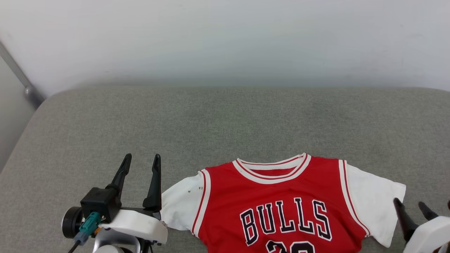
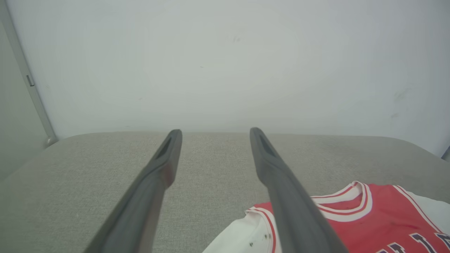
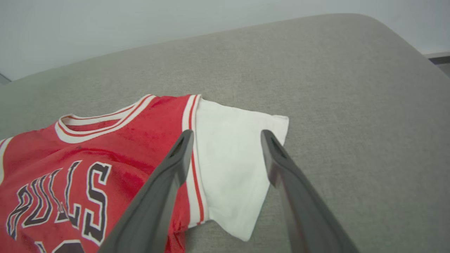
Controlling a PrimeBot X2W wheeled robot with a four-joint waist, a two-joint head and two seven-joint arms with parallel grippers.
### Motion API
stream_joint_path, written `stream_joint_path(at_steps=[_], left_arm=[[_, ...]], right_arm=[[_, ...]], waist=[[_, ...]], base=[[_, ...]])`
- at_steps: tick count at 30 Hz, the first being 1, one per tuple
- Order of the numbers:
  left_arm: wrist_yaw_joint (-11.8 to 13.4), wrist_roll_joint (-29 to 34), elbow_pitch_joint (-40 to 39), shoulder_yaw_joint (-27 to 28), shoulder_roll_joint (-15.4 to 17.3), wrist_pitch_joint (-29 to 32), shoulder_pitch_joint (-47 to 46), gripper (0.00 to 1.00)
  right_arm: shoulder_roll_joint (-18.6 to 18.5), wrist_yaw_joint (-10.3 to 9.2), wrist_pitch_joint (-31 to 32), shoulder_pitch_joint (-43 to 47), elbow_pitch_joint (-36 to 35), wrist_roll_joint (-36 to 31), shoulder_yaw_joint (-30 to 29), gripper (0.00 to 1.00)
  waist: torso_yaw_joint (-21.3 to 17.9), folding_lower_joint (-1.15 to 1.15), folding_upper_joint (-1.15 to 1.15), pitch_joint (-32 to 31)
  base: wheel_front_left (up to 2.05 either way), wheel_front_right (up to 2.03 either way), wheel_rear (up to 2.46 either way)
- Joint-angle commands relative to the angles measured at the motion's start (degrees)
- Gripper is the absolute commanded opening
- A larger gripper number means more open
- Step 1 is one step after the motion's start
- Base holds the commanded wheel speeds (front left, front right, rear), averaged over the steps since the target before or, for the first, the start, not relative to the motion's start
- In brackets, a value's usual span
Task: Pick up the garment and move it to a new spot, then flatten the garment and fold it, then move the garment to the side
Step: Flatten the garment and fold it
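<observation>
The sleeve hem curls up a little while the garment's red body (image 1: 278, 192) lies rumpled. My right gripper should pinch the white sleeve's outer edge (image 1: 402, 193) next.
The garment (image 1: 281, 196) is a red jersey with white sleeves and black letters on its chest. It lies flat, front up, on the grey cushion (image 1: 225, 119), its lower part cut off by the frame's bottom edge. My left gripper (image 1: 142, 160) stands open just left of the garment's left sleeve, holding nothing. My right gripper (image 1: 409, 204) is open at the right sleeve's outer edge. In the left wrist view the garment (image 2: 369, 218) lies to the right of the open left gripper (image 2: 215, 133). In the right wrist view the open right gripper (image 3: 226, 134) hovers over the garment's (image 3: 116, 151) white sleeve.
A pale wall (image 1: 225, 38) rises behind the cushion. A grey metal post (image 1: 21, 77) runs down at the far left to the cushion's corner. The cushion's left edge curves away near the left gripper. Bare grey fabric stretches behind the garment.
</observation>
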Motion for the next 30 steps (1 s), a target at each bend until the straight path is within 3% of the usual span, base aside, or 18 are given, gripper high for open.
stream_joint_path(at_steps=[1,6,11,17,20,21,22,23,30], left_arm=[[0.2,0.2,-0.4,0.1,0.2,-0.2,-0.5,1.0],[0.1,0.6,-1.9,0.2,-0.2,-0.7,-2.7,1.0],[-0.4,0.9,-2.3,0.3,-1.1,-1.4,-5.1,1.0],[-1.3,0.6,-1.7,0.5,-1.8,-2.0,-7.5,1.0],[-2.7,-0.4,-0.1,0.1,-2.1,-1.9,-8.5,1.0],[-3.0,-0.4,0.1,0.1,-2.0,-1.9,-8.7,1.0],[-3.3,-0.9,0.6,0.0,-2.0,-1.7,-8.8,1.0],[-3.4,-1.0,0.9,0.0,-2.0,-1.7,-8.9,1.0],[-5.4,-2.9,3.6,-0.5,0.3,2.7,-8.5,1.0]], right_arm=[[-0.5,-0.02,0.8,-1.0,0.4,0.3,-0.6,1.0],[-4.1,-0.02,13.4,-6.5,5.5,3.4,-5.6,1.0],[-7.3,-0.02,23.7,-13.0,9.2,5.0,-6.1,1.0],[-8.8,-0.02,28.7,-18.8,13.4,4.6,-6.0,1.0],[-7.4,-0.02,30.6,-20.1,18.5,5.1,-4.6,1.0],[-6.9,-0.02,31.2,-19.9,19.5,5.4,-3.8,0.96],[-6.4,-0.01,31.8,-19.6,20.2,5.9,-3.2,0.35],[-5.9,0.0,32.3,-19.6,20.8,6.5,-2.9,0.0],[-7.5,0.0,28.5,-19.6,18.9,6.6,-0.5,0.0]], waist=[[0.4,0.01,0.0,1.0],[1.5,0.01,0.0,5.3],[2.8,0.01,0.0,10.0],[3.9,0.01,0.0,14.5],[4.0,0.01,0.0,16.3],[4.0,0.01,0.0,16.4],[3.9,0.01,0.0,16.5],[3.8,0.01,0.0,16.5],[2.0,0.01,0.0,13.6]], base=[[0.0,0.0,0.0],[0.0,0.0,0.0],[0.0,0.0,0.0],[0.0,0.0,0.0],[0.0,0.0,0.0],[0.0,0.0,0.0],[0.0,0.0,0.0],[0.0,0.0,0.0],[0.0,0.0,0.0]])
